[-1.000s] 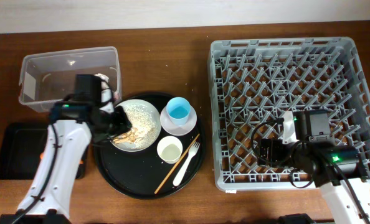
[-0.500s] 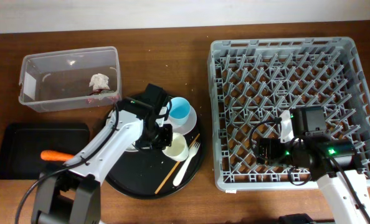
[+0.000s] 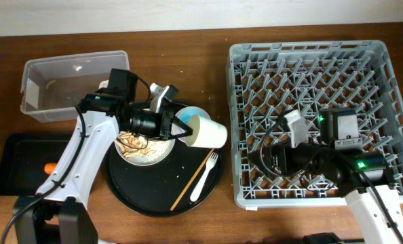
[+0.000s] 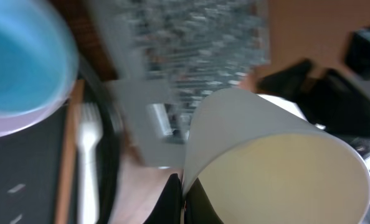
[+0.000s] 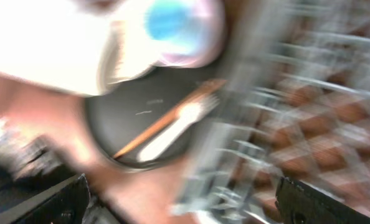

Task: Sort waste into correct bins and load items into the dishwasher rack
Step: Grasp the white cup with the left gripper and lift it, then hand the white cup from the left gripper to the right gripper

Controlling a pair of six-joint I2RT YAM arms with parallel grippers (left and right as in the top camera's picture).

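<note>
Next, my right gripper grabs the small white cup across its closed base end [image 3: 220,135], so the cup's rim stays free to load upside down into the rack [image 3: 310,68].
My left gripper [image 3: 186,130] is shut on the rim of the small white cup [image 3: 206,133], which hangs tipped on its side above the round tray. In the left wrist view the two fingers pinch the cup's wall [image 4: 278,155] at its lower edge. The light blue cup [image 3: 190,114] stands in the white bowl [image 4: 29,121] just behind it. The white plate [image 3: 144,148] carries beige scraps. The fork [image 3: 203,176] and chopstick [image 3: 193,178] lie on the tray. My right gripper [image 3: 273,161] hangs open over the grey rack [image 3: 310,68], holding nothing.
The round black tray [image 3: 140,196] sits at centre left. The clear tub [image 3: 66,85] stands at the back left. The shallow black tray [image 3: 18,166] in front of it holds an orange carrot piece [image 3: 50,167]. The right wrist view is heavily blurred.
My left gripper went from the plate to the small white cup, shut on its rim and lifted it off the round tray, tipping it sideways. The right arm has swung left.
</note>
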